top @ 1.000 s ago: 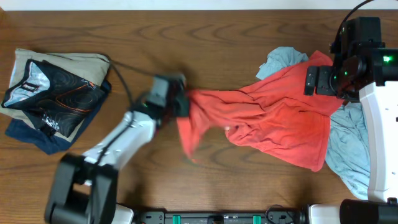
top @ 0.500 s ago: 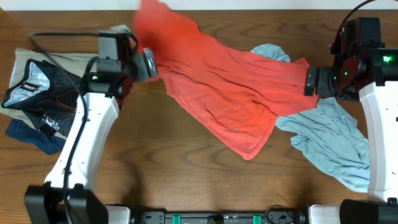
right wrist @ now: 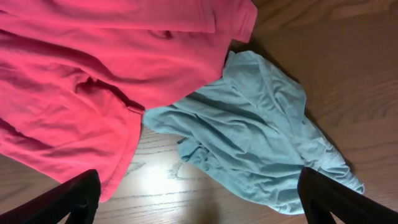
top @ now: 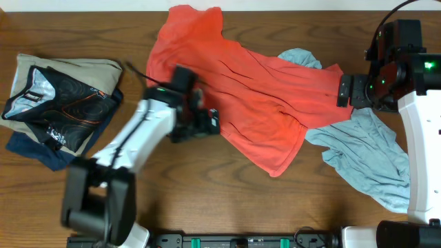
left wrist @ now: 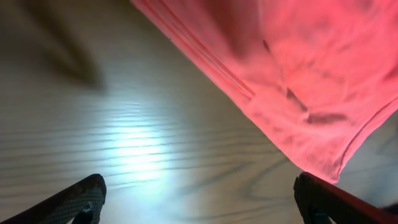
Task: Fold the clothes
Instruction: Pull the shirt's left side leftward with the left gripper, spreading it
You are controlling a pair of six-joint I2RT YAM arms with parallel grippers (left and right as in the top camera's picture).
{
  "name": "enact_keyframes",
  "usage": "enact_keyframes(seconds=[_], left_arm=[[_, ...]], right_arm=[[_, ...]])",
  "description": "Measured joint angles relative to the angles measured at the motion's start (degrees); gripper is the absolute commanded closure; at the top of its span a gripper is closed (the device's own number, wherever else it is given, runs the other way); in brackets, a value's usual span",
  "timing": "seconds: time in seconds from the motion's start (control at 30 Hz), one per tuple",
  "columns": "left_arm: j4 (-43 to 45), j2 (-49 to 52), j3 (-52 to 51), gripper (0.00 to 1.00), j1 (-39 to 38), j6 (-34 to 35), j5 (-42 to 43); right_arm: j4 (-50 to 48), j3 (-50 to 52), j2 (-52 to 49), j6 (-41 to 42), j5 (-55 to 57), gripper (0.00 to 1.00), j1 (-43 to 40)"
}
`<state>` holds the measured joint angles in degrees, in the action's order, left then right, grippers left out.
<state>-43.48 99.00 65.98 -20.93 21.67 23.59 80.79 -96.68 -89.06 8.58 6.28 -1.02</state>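
I will grab the coral-red T-shirt (top: 241,96) with my left gripper next, where its stitched edge seam ends beside the T-shirt's flap that sticks out. That is to stretch the T-shirt for folding.
The coral-red T-shirt (top: 241,96) lies spread in a wrinkled diagonal from the table's far edge down toward the middle. It also fills the upper right of the left wrist view (left wrist: 298,68). My left gripper (top: 207,124) hovers open over bare wood beside the shirt's left hem, with nothing between its fingers (left wrist: 81,199). The pale grey-blue shirt (top: 372,158) lies crumpled at the right, partly under the red one, and shows in the right wrist view (right wrist: 249,137). My right gripper (top: 344,89) stands open above the red shirt's right end (right wrist: 93,74), holding nothing.
A stack of folded garments (top: 58,107), topped by a black and grey patterned one, sits at the left. The red shirt's top reaches the table's far edge (top: 103,8). Bare wood (top: 207,200) runs along the front.
My left gripper has opened and let go of the red shirt, which now lies spread toward the far left. The left arm has swung back to the shirt's left hem. The right arm has not moved.
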Motion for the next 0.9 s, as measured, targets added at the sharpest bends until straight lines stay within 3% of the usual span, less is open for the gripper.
enact_keyframes(seconds=[0.4,0.53,0.63,0.67,0.7,0.9], left_arm=[[20.3,9.9,-0.4,0.02,-15.6,12.7,1.9],[24.3,10.6,-0.4,0.30,-17.4,14.4,-0.3],[24.8,11.1,-0.4,0.68,-16.9,14.9,-3.2],[24.6,11.3,-0.5,0.87,-16.6,15.0,-4.0],[24.3,11.6,-0.5,0.94,-16.3,15.0,-4.5],[17.8,11.7,-0.3,0.94,-13.2,14.2,-5.5]], right_arm=[[0.4,0.0,0.0,0.0,0.0,0.01,0.0],[0.4,0.0,0.0,0.0,0.0,0.01,0.0],[0.4,0.0,0.0,0.0,0.0,0.01,0.0],[0.4,0.0,0.0,0.0,0.0,0.01,0.0],[0.4,0.0,0.0,0.0,0.0,0.01,0.0],[0.3,0.0,0.0,0.0,0.0,0.01,0.0]])
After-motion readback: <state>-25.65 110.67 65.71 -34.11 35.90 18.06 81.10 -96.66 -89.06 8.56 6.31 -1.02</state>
